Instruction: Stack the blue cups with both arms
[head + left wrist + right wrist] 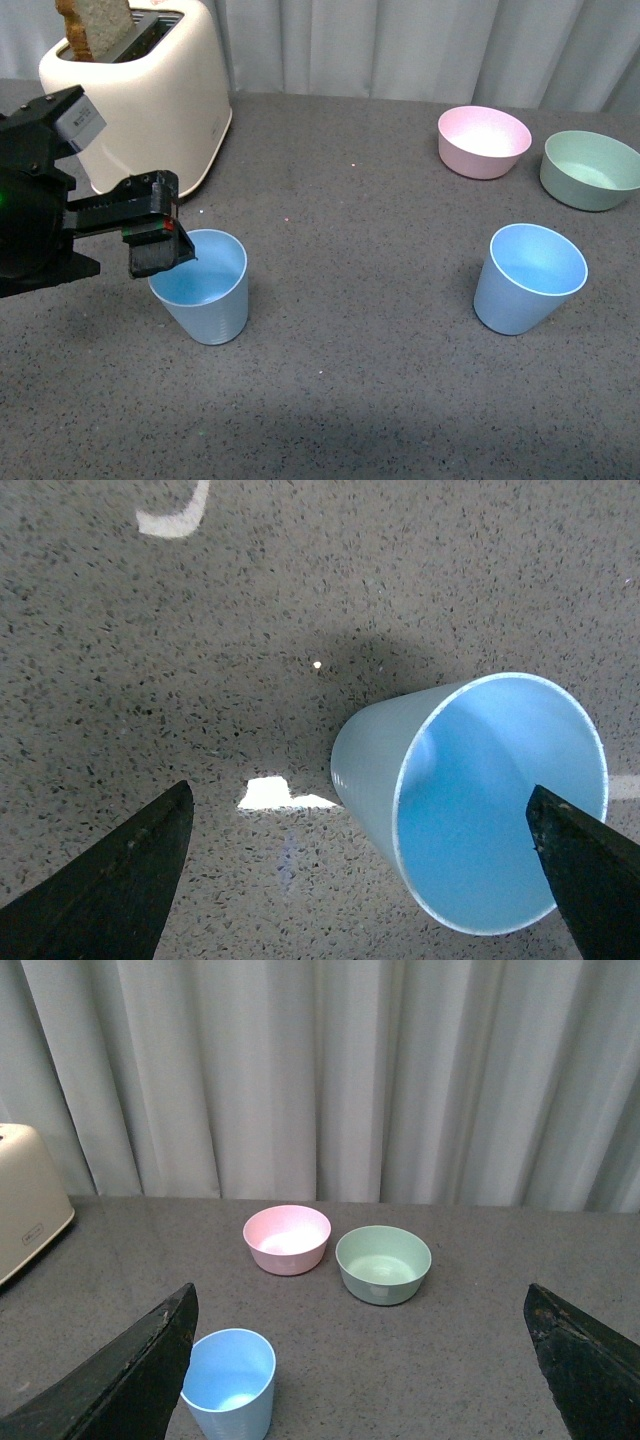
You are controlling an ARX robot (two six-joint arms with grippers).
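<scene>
The light blue cup should be stacked with the other blue cup point(528, 280). My left gripper will grab the light blue cup by its rim point(156, 291) next.
Two light blue cups stand upright on the dark grey table. The left cup point(205, 290) is front left and the right cup point(528, 280) is front right. My left gripper point(160, 250) is open and hovers at the left cup's rim on its left side. In the left wrist view the gripper point(358, 790) is open with this cup point(480, 800) below it, off toward one finger point(590, 870) that overlaps its rim. My right gripper point(359, 1290) is open, empty and well back from the right cup point(232, 1380). The right arm is out of the front view.
A pink bowl point(484, 140) and a green bowl point(590, 168) sit at the back right, behind the right cup. A cream toaster point(150, 90) holding a bread slice point(95, 25) stands at the back left, close behind my left arm. A grey curtain hangs behind.
</scene>
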